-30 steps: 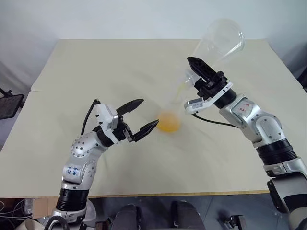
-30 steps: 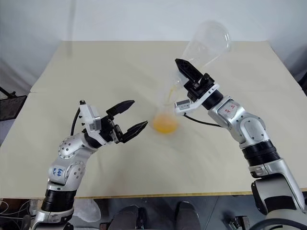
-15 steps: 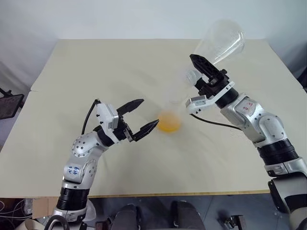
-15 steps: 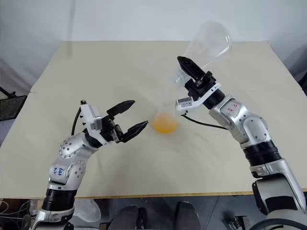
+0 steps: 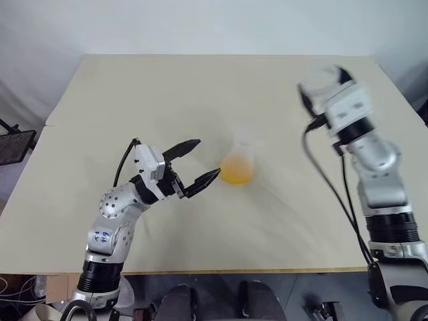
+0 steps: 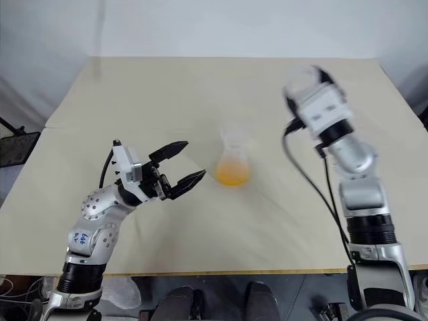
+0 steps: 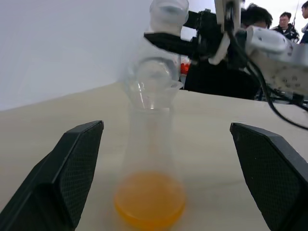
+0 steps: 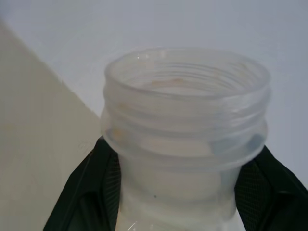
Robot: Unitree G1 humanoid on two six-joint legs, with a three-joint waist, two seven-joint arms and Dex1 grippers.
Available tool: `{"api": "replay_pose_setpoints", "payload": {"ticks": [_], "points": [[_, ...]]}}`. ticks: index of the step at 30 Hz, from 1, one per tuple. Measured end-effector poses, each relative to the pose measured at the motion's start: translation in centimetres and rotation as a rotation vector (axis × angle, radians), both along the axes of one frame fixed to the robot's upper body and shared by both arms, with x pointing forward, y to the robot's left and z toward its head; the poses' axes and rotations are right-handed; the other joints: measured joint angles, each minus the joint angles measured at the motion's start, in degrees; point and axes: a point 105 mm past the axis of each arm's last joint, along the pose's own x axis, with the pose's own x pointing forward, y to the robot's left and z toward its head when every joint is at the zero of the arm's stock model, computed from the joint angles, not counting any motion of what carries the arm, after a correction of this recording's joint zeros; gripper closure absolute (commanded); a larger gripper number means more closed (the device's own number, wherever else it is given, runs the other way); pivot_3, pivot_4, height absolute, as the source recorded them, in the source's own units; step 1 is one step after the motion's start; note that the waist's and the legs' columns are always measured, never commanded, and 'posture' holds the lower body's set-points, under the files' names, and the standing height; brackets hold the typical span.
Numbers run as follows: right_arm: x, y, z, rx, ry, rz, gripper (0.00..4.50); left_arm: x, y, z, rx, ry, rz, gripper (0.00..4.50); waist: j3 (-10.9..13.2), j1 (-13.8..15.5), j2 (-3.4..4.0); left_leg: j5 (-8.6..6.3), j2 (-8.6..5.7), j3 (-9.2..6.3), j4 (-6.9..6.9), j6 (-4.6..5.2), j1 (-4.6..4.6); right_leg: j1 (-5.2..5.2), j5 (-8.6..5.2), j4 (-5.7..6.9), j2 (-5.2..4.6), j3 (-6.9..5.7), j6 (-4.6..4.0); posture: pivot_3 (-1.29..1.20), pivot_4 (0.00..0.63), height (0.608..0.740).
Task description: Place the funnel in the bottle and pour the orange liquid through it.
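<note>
I should keep holding the clear flask in my right gripper. It hangs tilted above the beige tabletop in the right wrist view.
The bottle (image 5: 237, 167) stands upright mid-table with the orange liquid (image 7: 150, 199) pooled in its base. The clear funnel (image 7: 155, 81) sits in its neck. My left gripper (image 5: 208, 157) is open just left of the bottle, a finger on either side of it and apart from it. Above the right side of the table, away from the bottle, my right gripper (image 8: 182, 159) is shut on the neck of a larger clear flask (image 8: 185, 96). The flask's threaded mouth faces the wrist camera, and the flask looks blurred (image 5: 319, 77) in the head views.
The beige table (image 5: 167, 93) runs to a front edge near me and a far edge by the white wall. A black object (image 5: 13, 146) sits beyond the table's left edge. People (image 7: 262, 14) stand behind the table in the left wrist view.
My right arm has swung to the right, away from the bottle, and rolled its wrist, taking the large flask from its tilt over the funnel. The left gripper and bottle have stayed put.
</note>
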Motion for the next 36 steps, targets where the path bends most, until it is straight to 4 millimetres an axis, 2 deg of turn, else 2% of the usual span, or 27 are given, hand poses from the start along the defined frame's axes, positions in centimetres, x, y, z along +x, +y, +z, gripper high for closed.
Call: {"api": "replay_pose_setpoints", "payload": {"ticks": [4, 8, 10, 12, 13, 18, 19, 21, 23, 24, 25, 29, 32, 34, 36], "points": [[0.5, -2.4, -0.4, 0.165, 0.099, -0.025, 1.91, 0.0, 0.0, 0.0, 0.002, 0.0, -0.002, 0.0, 0.0, 0.0, 0.0, 0.0, 0.0, -0.01, 0.0, 0.0, 0.0, 0.02, 0.0, 0.0, 0.0, -0.02, 0.0, 0.0, 0.15, 0.74], [1.2, -5.2, -2.0, 0.296, 0.205, -0.079, 1.91, 0.0, -0.1, 0.0, 0.005, 0.001, -0.01, 0.0, 0.0, -0.2, 0.0, 0.0, -0.03, 0.05, -0.01, 0.0, 0.01, 0.0, 0.0, 0.0, 0.01, -0.02, 0.0, 0.0, 0.15, 0.74], [1.4, -7.5, -3.7, 0.35, 0.252, -0.149, 1.91, 0.0, -0.1, 0.0, 0.005, 0.0, -0.012, 0.0, 0.0, -0.2, 0.01, 0.0, -0.05, 0.1, -0.05, 0.0, 0.01, -0.02, 0.0, -0.01, 0.02, -0.02, 0.0, 0.0, 0.15, 0.74], [1.5, -8.6, -5.3, 0.412, 0.314, -0.155, 1.91, 0.0, -0.1, 0.0, 0.005, 0.002, -0.012, 0.0, 0.0, -0.2, 0.0, 0.0, -0.06, 0.12, -0.05, 0.0, 0.01, -0.03, 0.0, -0.01, 0.02, -0.01, 0.0, 0.0, 0.15, 0.74], [1.7, -9.3, -6.7, 0.49, 0.365, -0.141, 1.91, 0.0, -0.2, 0.0, 0.003, 0.004, -0.015, 0.0, 0.0, -0.2, 0.01, 0.0, -0.07, 0.14, -0.05, 0.0, 0.02, -0.03, 0.0, -0.01, 0.02, -0.01, 0.0, 0.0, 0.15, 0.74], [1.9, -9.6, -7.7, 0.481, 0.371, -0.117, 1.91, 0.1, -0.3, 0.0, -0.001, 0.005, -0.015, 0.0, 0.0, -0.2, 0.0, 0.0, -0.07, 0.16, -0.04, -0.01, 0.04, -0.01, 0.0, -0.01, 0.05, 0.01, 0.0, 0.0, 0.15, 0.74], [1.9, -9.7, -7.8, 0.483, 0.367, -0.117, 1.35, 0.1, -0.3, 0.0, -0.002, 0.006, -0.014, 0.0, 0.0, -0.2, 0.0, 0.0, -0.07, 0.16, -0.04, -0.01, 0.05, 0.0, 0.0, -0.01, 0.05, 0.0, 0.0, 0.0, 0.15, 0.74], [2.0, -9.8, -7.7, 0.487, 0.364, -0.118, 0.96, 0.1, -0.3, 0.0, -0.003, 0.006, -0.014, 0.0, 0.0, -0.2, 0.0, 0.01, -0.07, 0.16, -0.03, -0.01, 0.05, 0.0, 0.0, -0.01, 0.05, 0.01, 0.0, 0.0, 0.15, 0.74], [2.0, -10.0, -7.8, 0.494, 0.358, -0.12, 0.31, 0.1, -0.3, 0.0, -0.003, 0.007, -0.014, 0.0, 0.0, -0.2, 0.0, 0.01, -0.07, 0.16, -0.03, -0.01, 0.06, 0.01, 0.0, -0.01, 0.05, 0.01, 0.0, 0.0, 0.15, 0.74], [2.1, -10.0, -7.8, 0.496, 0.357, -0.121, 0.31, 0.1, -0.3, 0.0, -0.003, 0.007, -0.014, 0.0, 0.0, -0.2, 0.0, 0.01, -0.07, 0.16, -0.03, -0.01, 0.06, 0.01, 0.0, -0.01, 0.05, 0.01, 0.0, 0.0, 0.15, 0.74], [2.1, -10.2, -7.8, 0.501, 0.354, -0.124, 0.07, 0.1, -0.3, 0.0, -0.003, 0.007, -0.013, 0.0, 0.0, -0.2, 0.0, 0.01, -0.07, 0.16, -0.02, -0.01, 0.06, 0.01, 0.0, -0.01, 0.05, 0.01, 0.0, 0.0, 0.15, 0.74], [1.8, -10.6, -9.7, 0.509, 0.411, -0.134, 0.07, 0.1, -0.2, 0.0, -0.001, 0.011, -0.012, 0.0, 0.0, 0.0, 0.0, 0.02, -0.06, 0.16, -0.05, 0.0, 0.02, -0.01, 0.0, -0.02, 0.02, -0.01, 0.0, 0.0, 0.15, 0.74], [1.0, -10.6, -8.0, 0.5, 0.349, -0.117, 0.07, 0.1, -0.2, -0.2, 0.004, 0.02, -0.012, 0.0, 0.0, 0.0, 0.01, 0.02, -0.06, 0.15, -0.05, -0.01, 0.02, -0.01, 0.0, -0.02, 0.03, -0.02, 0.0, 0.0, 0.15, 0.74], [0.1, -11.5, -6.7, 0.507, 0.287, -0.139, 0.07, 0.1, 0.0, -0.2, 0.005, 0.018, -0.007, 0.0, 0.0, 0.2, 0.0, 0.02, -0.05, 0.15, -0.04, -0.01, 0.02, -0.01, 0.0, -0.03, 0.02, -0.01, 0.01, 0.0, 0.15, 0.74], [-0.5, -12.3, -6.4, 0.526, 0.258, -0.165, 0.07, 0.1, 0.0, -0.1, 0.004, 0.017, -0.003, 0.0, 0.0, 0.6, 0.0, 0.02, -0.06, 0.15, -0.04, -0.01, 0.02, -0.01, 0.0, -0.03, 0.03, 0.0, 0.01, 0.0, 0.15, 0.74]]}}
